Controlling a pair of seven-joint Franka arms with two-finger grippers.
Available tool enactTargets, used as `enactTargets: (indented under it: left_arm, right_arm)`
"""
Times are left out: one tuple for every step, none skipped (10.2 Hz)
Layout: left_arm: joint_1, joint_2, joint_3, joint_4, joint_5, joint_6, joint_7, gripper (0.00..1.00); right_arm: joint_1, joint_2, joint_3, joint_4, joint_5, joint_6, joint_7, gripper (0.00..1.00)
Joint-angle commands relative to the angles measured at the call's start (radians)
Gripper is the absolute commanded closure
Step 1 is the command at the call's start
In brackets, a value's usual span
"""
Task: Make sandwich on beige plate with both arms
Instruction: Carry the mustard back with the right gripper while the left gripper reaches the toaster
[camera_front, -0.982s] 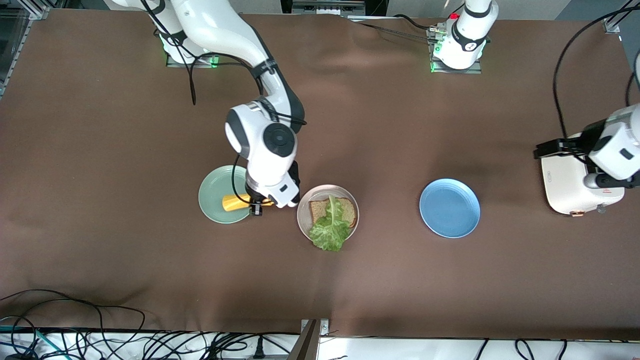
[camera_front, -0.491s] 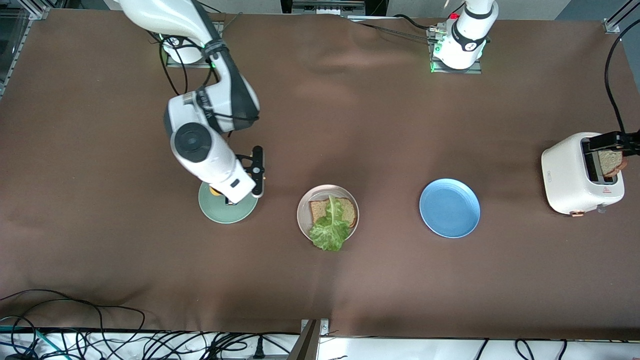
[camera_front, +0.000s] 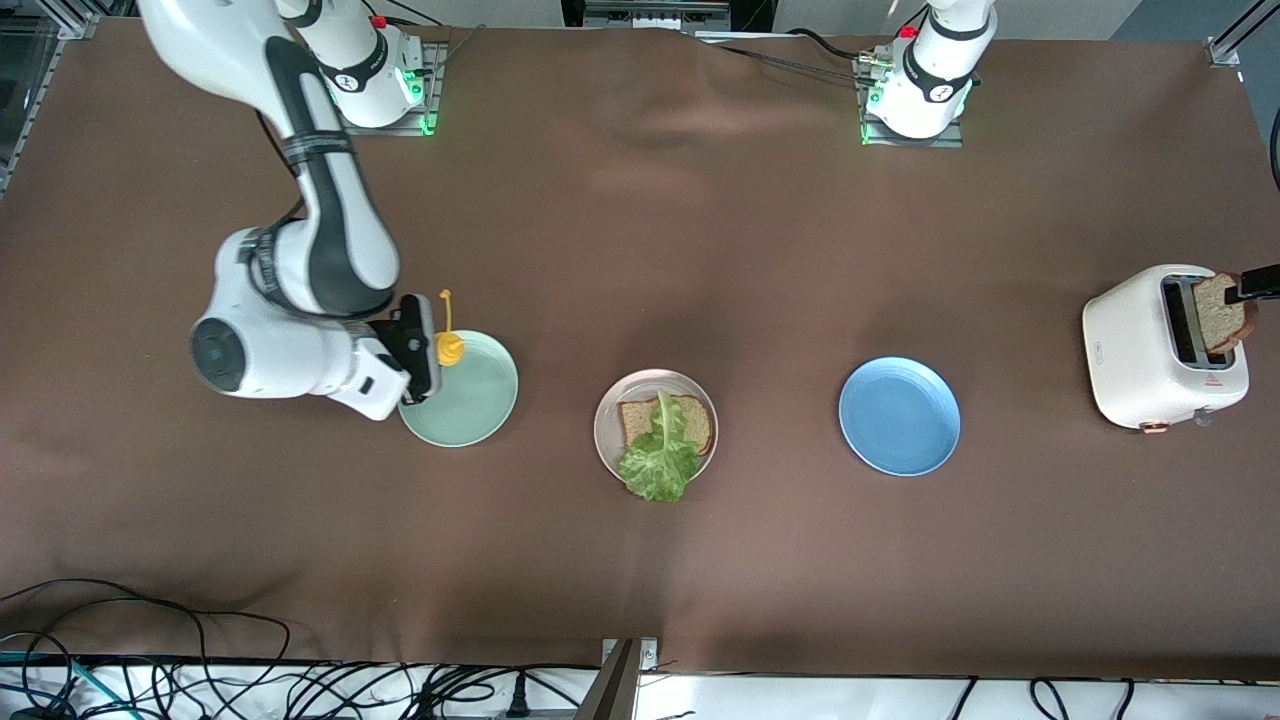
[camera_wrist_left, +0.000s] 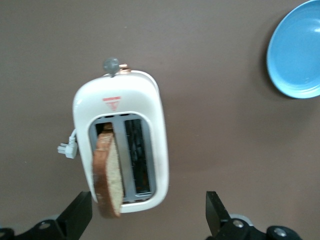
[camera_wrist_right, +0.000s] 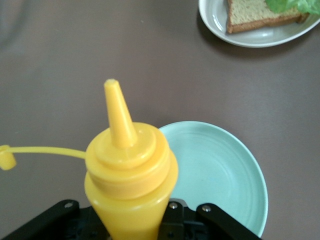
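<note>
The bread slice has the toaster slot around its lower part, so my left gripper should grab the slice by its raised top crust (camera_front: 1248, 314) (camera_wrist_left: 103, 172) next.
On the beige plate (camera_front: 607, 440) (camera_wrist_right: 220, 27) lies one brown bread slice (camera_front: 697, 422) (camera_wrist_right: 250, 12) with a green lettuce leaf (camera_front: 660, 460) (camera_wrist_right: 295, 5) across it. A second bread slice (camera_front: 1220, 312) (camera_wrist_left: 107, 180) stands out of a slot of the white toaster (camera_front: 1135, 350) (camera_wrist_left: 150, 100). My left gripper (camera_front: 1258, 284) (camera_wrist_left: 148, 220) hangs open over the toaster, one finger on each side of it, touching nothing. My right gripper (camera_front: 425, 352) (camera_wrist_right: 132, 225) is shut on a yellow squeeze bottle (camera_front: 449, 346) (camera_wrist_right: 130, 175), nozzle up and cap dangling, over the mint green plate's (camera_front: 470, 400) (camera_wrist_right: 220, 170) edge.
A blue plate (camera_front: 900, 415) (camera_wrist_left: 300, 55) sits bare between the beige plate and the toaster. The toaster stands at the left arm's end of the table. Cables lie along the table edge nearest the front camera.
The right arm swung away from the beige plate toward its own end of the table, carrying the yellow bottle. The left arm drew back from above the toaster, uncovering the bread slice.
</note>
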Motion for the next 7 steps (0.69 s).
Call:
enactTargets:
  left_arm:
    - [0.082, 0.064, -0.015, 0.009, 0.02, 0.044, 0.085, 0.0]
    - [0.102, 0.087, -0.015, 0.005, 0.017, 0.07, 0.097, 0.0]
    - [0.108, 0.109, -0.015, 0.006, 0.014, 0.077, 0.105, 0.0]
    - [0.11, 0.129, -0.015, 0.006, 0.011, 0.077, 0.105, 0.0]
    - [0.11, 0.141, -0.015, 0.003, 0.006, 0.077, 0.101, 0.0]
    - [0.113, 0.147, -0.015, 0.003, -0.013, 0.075, 0.099, 0.03]
    - [0.116, 0.155, -0.015, 0.003, -0.02, 0.072, 0.096, 0.25]
  right_arm:
    - [-0.127, -0.031, 0.024, -0.034, 0.057, -0.101, -0.156, 0.84]
    - [-0.18, -0.022, 0.024, -0.031, 0.092, -0.158, -0.241, 0.84]
    - [-0.234, 0.001, 0.024, -0.029, 0.127, -0.19, -0.336, 0.84]
    - [-0.276, 0.029, 0.024, -0.028, 0.173, -0.212, -0.426, 0.84]
    - [-0.322, 0.073, 0.024, -0.025, 0.218, -0.214, -0.547, 0.82]
    - [-0.357, 0.096, 0.024, -0.018, 0.276, -0.214, -0.639, 0.82]
    - [-0.391, 0.125, 0.024, -0.018, 0.322, -0.214, -0.725, 0.82]
